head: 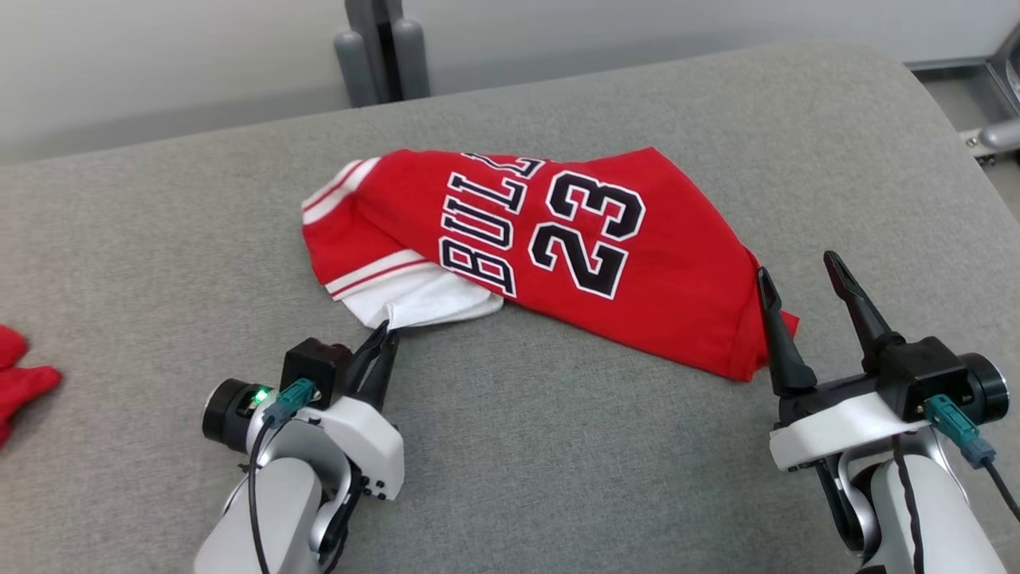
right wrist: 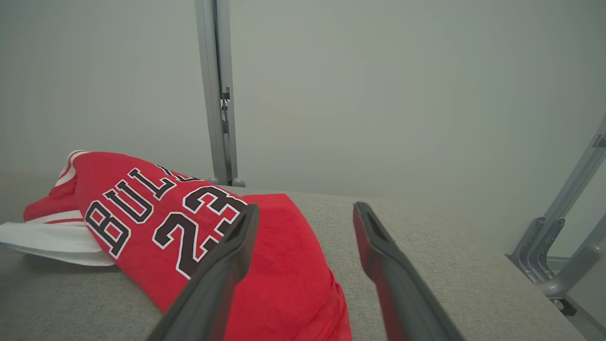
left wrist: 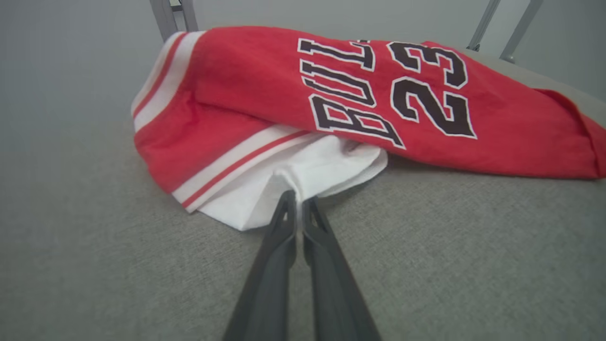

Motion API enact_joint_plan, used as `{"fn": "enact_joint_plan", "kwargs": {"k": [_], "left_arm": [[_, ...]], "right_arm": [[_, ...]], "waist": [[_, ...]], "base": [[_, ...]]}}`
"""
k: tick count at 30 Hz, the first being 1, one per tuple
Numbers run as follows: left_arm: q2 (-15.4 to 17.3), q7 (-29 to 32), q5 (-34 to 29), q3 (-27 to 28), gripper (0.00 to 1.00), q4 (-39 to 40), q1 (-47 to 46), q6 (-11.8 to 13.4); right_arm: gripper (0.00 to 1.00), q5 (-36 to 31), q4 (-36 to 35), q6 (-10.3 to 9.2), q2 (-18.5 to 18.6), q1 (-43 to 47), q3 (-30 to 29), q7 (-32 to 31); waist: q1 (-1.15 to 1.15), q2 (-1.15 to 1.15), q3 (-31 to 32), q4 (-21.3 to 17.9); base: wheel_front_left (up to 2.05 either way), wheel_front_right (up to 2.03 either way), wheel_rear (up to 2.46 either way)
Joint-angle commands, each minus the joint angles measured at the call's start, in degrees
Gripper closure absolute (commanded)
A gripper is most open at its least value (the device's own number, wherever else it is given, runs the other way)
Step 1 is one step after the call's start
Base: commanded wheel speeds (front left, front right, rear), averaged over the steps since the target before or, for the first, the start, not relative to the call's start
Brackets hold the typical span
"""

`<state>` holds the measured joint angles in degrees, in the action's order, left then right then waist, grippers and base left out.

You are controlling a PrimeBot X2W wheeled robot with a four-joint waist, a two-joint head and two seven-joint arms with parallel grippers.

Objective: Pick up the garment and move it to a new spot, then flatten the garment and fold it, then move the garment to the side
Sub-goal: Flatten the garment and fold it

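I should grab the jersey (head: 574, 239) by its red hem (head: 765, 349) with my right gripper next, to spread it out flat.
The garment (head: 558, 247) is a red jersey with black "BULLS 23" lettering, white stripes and a white sleeve, lying rumpled on the grey table (head: 558, 446). My left gripper (head: 384, 333) is shut, its tips pinching the white sleeve at the garment's near left corner; the left wrist view shows the fingertips (left wrist: 298, 200) closed on the white fabric (left wrist: 293, 175). My right gripper (head: 797, 267) stands open at the garment's right end, one finger over the red hem, the other beside it. In the right wrist view the garment (right wrist: 189, 227) reaches from the left in between the spread fingers (right wrist: 303, 208).
Another piece of red cloth (head: 20, 379) lies at the table's left edge. A grey post (head: 382, 48) stands behind the table's far edge. Metal frame parts (head: 996, 119) are at the far right. The table's rounded corner lies at the upper right.
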<state>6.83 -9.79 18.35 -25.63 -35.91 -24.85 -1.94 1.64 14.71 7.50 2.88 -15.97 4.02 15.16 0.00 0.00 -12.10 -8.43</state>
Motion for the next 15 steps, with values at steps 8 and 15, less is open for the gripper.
{"fn": "enact_joint_plan", "kwargs": {"k": [8,15], "left_arm": [[6.9,-0.6,-3.3,-1.7,1.0,7.0,4.7,0.2],[13.3,0.8,-5.5,-1.8,1.0,12.9,8.0,1.5]], "right_arm": [[0.0,-0.7,1.5,-0.01,0.2,1.8,-1.1,0.1],[0.0,-0.7,2.3,-0.01,0.2,2.4,-1.3,0.1]], "waist": [[0.0,0.0,5.2,4.9],[0.0,0.0,7.0,7.6]], "base": [[0.0,0.0,0.0],[0.0,0.0,0.0]]}}
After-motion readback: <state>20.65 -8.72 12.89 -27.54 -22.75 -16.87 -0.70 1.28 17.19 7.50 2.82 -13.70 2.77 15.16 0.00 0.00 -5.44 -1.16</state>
